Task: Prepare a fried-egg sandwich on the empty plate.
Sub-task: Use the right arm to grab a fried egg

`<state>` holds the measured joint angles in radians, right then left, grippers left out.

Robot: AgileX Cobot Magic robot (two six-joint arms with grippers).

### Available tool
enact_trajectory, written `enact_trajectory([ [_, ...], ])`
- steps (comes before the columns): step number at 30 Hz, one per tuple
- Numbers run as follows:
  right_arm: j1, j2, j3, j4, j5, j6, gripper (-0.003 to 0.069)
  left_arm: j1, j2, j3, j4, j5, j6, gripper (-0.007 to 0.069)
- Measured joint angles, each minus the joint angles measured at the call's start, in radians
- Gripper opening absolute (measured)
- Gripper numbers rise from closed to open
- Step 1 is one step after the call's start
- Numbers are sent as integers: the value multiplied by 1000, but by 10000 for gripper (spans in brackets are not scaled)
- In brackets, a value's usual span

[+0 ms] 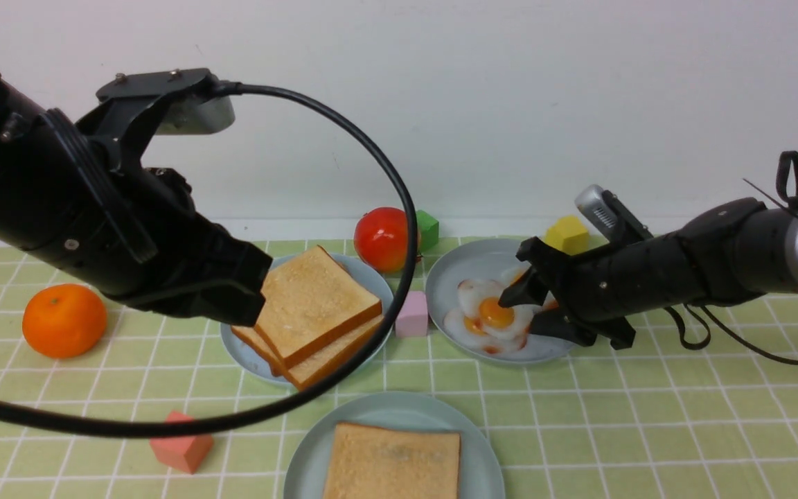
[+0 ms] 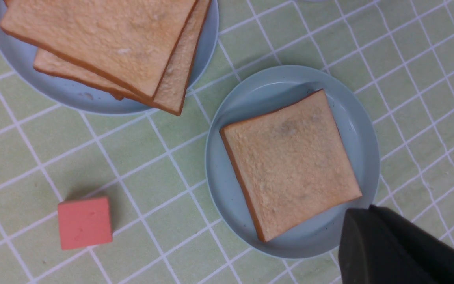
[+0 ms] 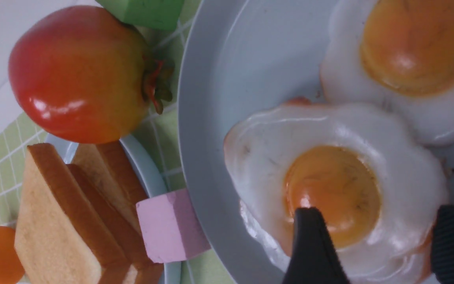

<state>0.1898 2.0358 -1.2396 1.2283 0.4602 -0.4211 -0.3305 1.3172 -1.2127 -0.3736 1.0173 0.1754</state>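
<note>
The front fried egg should go on top of the toast slice (image 1: pixel 393 461) next, so my right gripper will grab it by its white rim (image 1: pixel 519 326).
The pale aqua plate (image 1: pixel 302 454) (image 2: pixel 274 85) at the front centre holds one toast slice (image 1: pixel 392 464) (image 2: pixel 290 161). Three more toast slices (image 1: pixel 316 305) (image 2: pixel 105 43) are stacked on a grey-blue plate (image 1: pixel 246 353) behind it on the left. Fried eggs (image 1: pixel 492 315) (image 3: pixel 329 185) lie overlapping on another grey-blue plate (image 1: pixel 461 267). My right gripper (image 1: pixel 525 312) (image 3: pixel 380 215) is open, its fingers on either side of the front egg's yolk. My left gripper (image 1: pixel 257 298) (image 2: pixel 363 211) is shut and holds nothing, raised above the table with its tips over the front plate's rim.
An orange (image 1: pixel 64 320) sits at the far left and a red fruit (image 1: pixel 382 239) at the back between the plates. Green (image 1: pixel 428 229), yellow (image 1: pixel 567 234), pink (image 1: pixel 411 314) and salmon (image 1: pixel 181 447) blocks lie around. The left arm's black cable (image 1: pixel 399 208) loops across the toast plate.
</note>
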Motion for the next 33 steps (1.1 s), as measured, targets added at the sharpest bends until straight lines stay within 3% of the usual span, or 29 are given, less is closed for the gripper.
enact_trajectory([
  [13,-50,0,0,0,4,0,418,0,1,0,0,0,0,-13],
  [24,-42,60,-14,114,27,0,408,0,33,0,1,4,0,-13],
  [28,-43,67,-15,119,29,0,363,0,32,0,2,5,0,-13],
  [33,-46,70,-13,111,26,0,187,0,32,0,3,10,0,-13],
])
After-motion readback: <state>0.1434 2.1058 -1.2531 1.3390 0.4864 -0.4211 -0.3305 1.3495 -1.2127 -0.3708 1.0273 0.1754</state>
